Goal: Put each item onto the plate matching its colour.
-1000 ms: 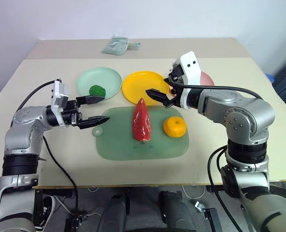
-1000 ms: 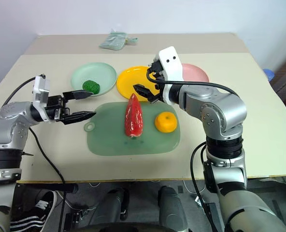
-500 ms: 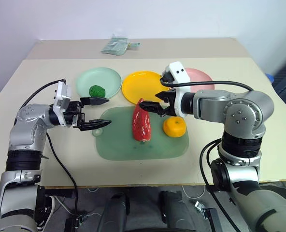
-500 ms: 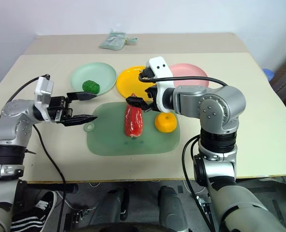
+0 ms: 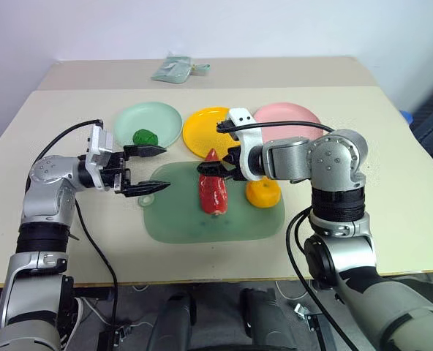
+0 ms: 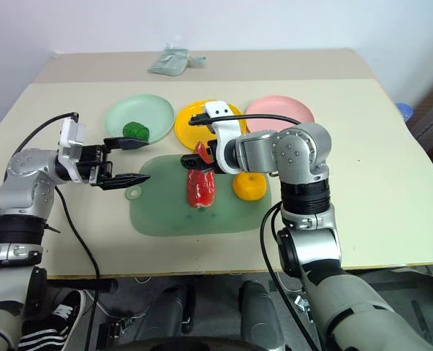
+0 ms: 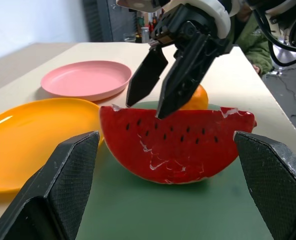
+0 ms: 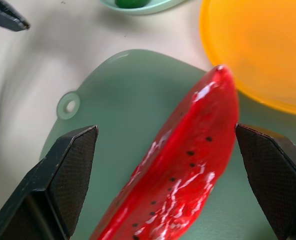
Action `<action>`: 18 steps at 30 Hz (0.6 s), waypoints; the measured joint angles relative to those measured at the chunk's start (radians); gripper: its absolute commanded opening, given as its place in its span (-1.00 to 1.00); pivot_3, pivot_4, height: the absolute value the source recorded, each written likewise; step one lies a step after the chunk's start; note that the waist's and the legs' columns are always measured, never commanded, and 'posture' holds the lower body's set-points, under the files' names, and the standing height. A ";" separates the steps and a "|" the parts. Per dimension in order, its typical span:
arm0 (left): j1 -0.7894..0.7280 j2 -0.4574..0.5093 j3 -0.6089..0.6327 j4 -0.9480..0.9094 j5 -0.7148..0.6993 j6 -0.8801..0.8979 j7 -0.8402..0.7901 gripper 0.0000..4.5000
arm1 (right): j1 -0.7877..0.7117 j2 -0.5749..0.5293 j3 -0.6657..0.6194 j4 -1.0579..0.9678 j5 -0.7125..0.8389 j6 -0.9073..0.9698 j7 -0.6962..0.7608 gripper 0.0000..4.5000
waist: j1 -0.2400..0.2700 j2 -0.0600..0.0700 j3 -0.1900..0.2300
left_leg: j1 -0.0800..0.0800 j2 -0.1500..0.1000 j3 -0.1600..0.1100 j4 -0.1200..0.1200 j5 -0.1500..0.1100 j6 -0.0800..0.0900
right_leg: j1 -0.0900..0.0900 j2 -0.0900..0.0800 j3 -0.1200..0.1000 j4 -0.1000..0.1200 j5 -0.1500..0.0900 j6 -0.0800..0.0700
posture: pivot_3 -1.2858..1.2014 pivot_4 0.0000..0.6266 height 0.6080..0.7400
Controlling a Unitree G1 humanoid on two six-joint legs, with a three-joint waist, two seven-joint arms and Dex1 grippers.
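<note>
The fingers of the robot's right gripper are above the red watermelon wedge and would miss it if they closed now, so the gripper should go lower before it closes.
The red watermelon wedge [image 5: 215, 191] stands on its edge on the pale green cutting mat [image 5: 202, 219], with the orange mandarin [image 5: 263, 193] to its right. My right gripper [image 5: 218, 167] hangs open just over the wedge's far tip [image 8: 188, 170], one finger on each side and apart from it. The dark green lump [image 5: 145, 137] lies on the mint green plate [image 5: 165, 117]. Behind the mat sit the yellow plate [image 5: 202, 135] and the pink plate [image 5: 293, 115], both bare. My left gripper [image 5: 156, 169] is open at the mat's left end, pointing at the wedge [image 7: 178, 145].
A small teal pouch [image 5: 171, 69] lies at the table's far edge. The mat has a small hanging hole [image 8: 69, 105] at its left end. Bare tabletop stretches to the right of the mandarin and along the near edge.
My right gripper has come down and to the left, from above the yellow plate to over the wedge's far tip, turning its wrist on the way. The left gripper has moved slightly to the right.
</note>
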 measured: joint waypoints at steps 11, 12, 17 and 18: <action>0.004 -0.004 0.003 -0.020 -0.028 0.053 0.005 0.96 | 0.000 -0.022 0.084 0.018 0.070 0.000 -0.011 1.00 | -0.013 0.000 0.000 | 0.000 0.000 0.000 -0.001 0.000 0.000 | -0.001 0.000 0.000 0.000 0.000 0.000 | 0.03 -0.52 1.00; 0.005 0.007 0.003 -0.024 -0.035 0.069 -0.007 0.96 | 0.000 -0.025 0.091 0.018 0.070 0.000 -0.008 1.00 | -0.013 0.000 0.000 | 0.000 0.000 0.000 -0.001 0.000 0.000 | -0.001 0.000 0.000 0.000 0.000 0.000 | 0.03 -0.52 1.00; 0.022 0.035 0.003 -0.062 -0.057 0.108 -0.041 0.96 | -0.003 -0.013 0.130 0.018 0.059 0.000 0.013 1.00 | -0.012 0.000 0.000 | 0.000 0.000 0.000 -0.001 0.000 0.000 | -0.001 0.000 0.000 0.000 0.000 0.000 | 0.03 -0.52 1.00; 0.029 0.035 0.003 -0.067 -0.057 0.107 -0.038 0.96 | -0.009 -0.016 0.149 0.017 0.045 0.000 0.021 1.00 | -0.012 0.000 0.000 | 0.000 0.000 0.000 -0.001 0.000 0.000 | -0.001 0.000 0.000 0.000 0.000 0.000 | 0.03 -0.52 1.00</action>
